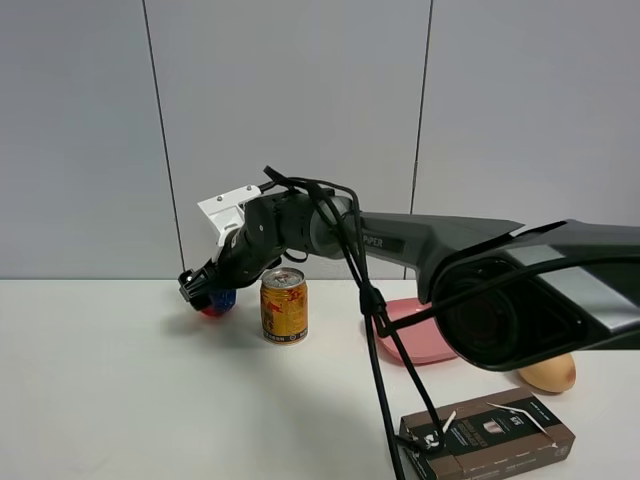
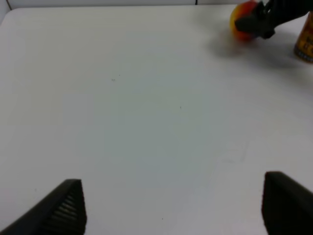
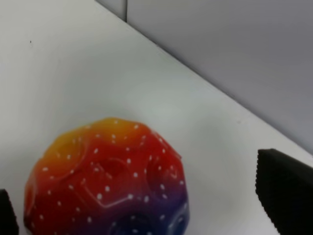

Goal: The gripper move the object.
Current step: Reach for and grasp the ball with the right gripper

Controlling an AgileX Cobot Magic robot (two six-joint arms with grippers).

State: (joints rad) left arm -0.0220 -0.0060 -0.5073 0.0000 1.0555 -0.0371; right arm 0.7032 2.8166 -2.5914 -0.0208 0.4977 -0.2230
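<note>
I should grab the ball [image 1: 217, 301] by its red and purple sides with my right gripper. Then I can move it from beside the can [image 1: 285, 308].
The object, a dimpled ball [image 1: 217, 301] mottled red, orange, blue and purple, rests on the white table just left of the can. My right gripper [image 1: 203, 293] has reached across to the left and sits low around the ball. In the right wrist view the ball [image 3: 107, 181] lies between the black fingers [image 3: 286, 191], with a clear gap on one side, so the gripper [image 3: 142, 196] is open. My left gripper [image 2: 171, 205] is open and empty over bare table. From the left wrist view the ball [image 2: 243, 22] shows far off, partly hidden by the right gripper.
A gold and red can [image 1: 284, 307] stands upright right of the ball. A pink plate [image 1: 425, 340], a tan egg-shaped thing [image 1: 547, 374] and a dark box [image 1: 490, 435] lie on the right. Black cables hang from the right arm over the table's middle.
</note>
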